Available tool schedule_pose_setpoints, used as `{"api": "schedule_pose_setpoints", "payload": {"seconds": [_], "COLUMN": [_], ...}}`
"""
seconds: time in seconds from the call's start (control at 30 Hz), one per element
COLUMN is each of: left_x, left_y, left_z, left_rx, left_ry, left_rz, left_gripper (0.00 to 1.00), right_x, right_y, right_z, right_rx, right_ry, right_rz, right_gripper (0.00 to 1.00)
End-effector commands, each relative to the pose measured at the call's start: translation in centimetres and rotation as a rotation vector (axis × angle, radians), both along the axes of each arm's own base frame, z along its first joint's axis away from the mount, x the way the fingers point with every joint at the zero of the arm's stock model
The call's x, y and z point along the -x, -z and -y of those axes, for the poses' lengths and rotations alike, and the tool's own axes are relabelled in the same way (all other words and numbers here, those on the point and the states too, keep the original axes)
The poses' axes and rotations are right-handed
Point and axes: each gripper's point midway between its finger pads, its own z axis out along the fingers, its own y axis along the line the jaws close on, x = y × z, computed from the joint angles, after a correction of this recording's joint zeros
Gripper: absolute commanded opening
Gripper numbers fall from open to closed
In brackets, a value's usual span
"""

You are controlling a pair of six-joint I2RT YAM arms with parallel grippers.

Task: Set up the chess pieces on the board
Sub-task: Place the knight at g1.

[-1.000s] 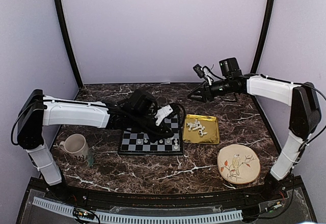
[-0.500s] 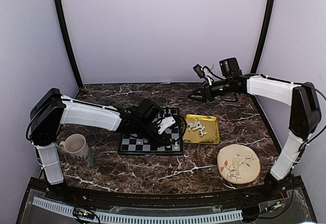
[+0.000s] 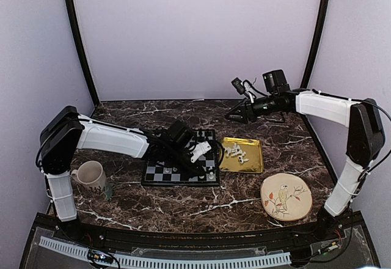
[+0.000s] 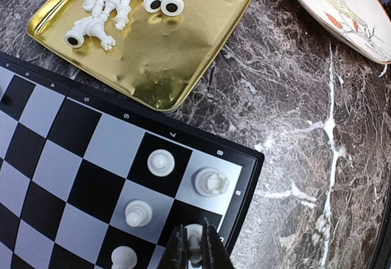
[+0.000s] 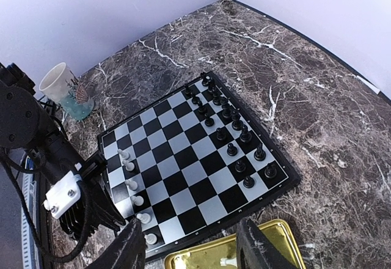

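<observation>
My left gripper is ready to let go of the white chess piece and needs to do so: the piece's base is inside the dark square, so the piece would stay on that square.
The board [image 3: 148, 180] lies mid-table, with black chessmen along its far side [image 5: 235, 128]. My left gripper [image 4: 194, 247] is shut on a white chess piece [image 4: 194, 235] and holds it upright on a dark square by the board's near right corner [image 4: 244, 153]. A white rook [image 4: 211, 181] and three white pawns [image 4: 160, 162] stand beside it. Several white pieces [image 4: 116, 6] lie in the gold tray [image 4: 165, 55] right of the board. My right gripper [image 5: 192, 250] is open and empty, hovering high behind the tray [image 3: 253, 168].
A cream mug [image 3: 90, 174] stands left of the board. A round bird-painted plate [image 3: 286, 197] lies near the front right, and it also shows in the left wrist view [image 4: 342, 6]. Black frame posts rise at the back corners.
My left gripper has come down over the board's near right corner, still holding the white piece. The right arm has not moved.
</observation>
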Motion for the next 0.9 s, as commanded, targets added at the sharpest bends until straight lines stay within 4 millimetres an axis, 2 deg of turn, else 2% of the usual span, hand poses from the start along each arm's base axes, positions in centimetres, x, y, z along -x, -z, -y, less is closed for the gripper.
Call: {"api": "schedule_pose_setpoints", "payload": {"seconds": [0.0, 0.63, 0.77, 0.87], "left_x": [-0.6, -0.6, -0.4, -0.4], "left_y": [-0.4, -0.1, -1.5, -3.7], "left_z": [0.5, 0.5, 0.7, 0.8], "left_rx": [0.004, -0.022, 0.01, 0.05], "left_ry": [0.0, -0.003, -0.001, -0.005], "left_rz": [0.028, 0.013, 0.016, 0.036], "left_gripper": [0.04, 0.17, 0.21, 0.27], "right_x": [0.0, 0.1, 0.0, -0.2], "right_y": [-0.1, 0.1, -0.1, -0.3], "right_z": [-0.3, -0.4, -0.4, -0.1], "right_rx": [-0.01, -0.009, -0.002, 0.027], "right_ry": [-0.021, -0.031, -0.029, -0.023], "right_rz": [0.003, -0.011, -0.003, 0.018], "right_gripper": [0.5, 0.5, 0.51, 0.51]}}
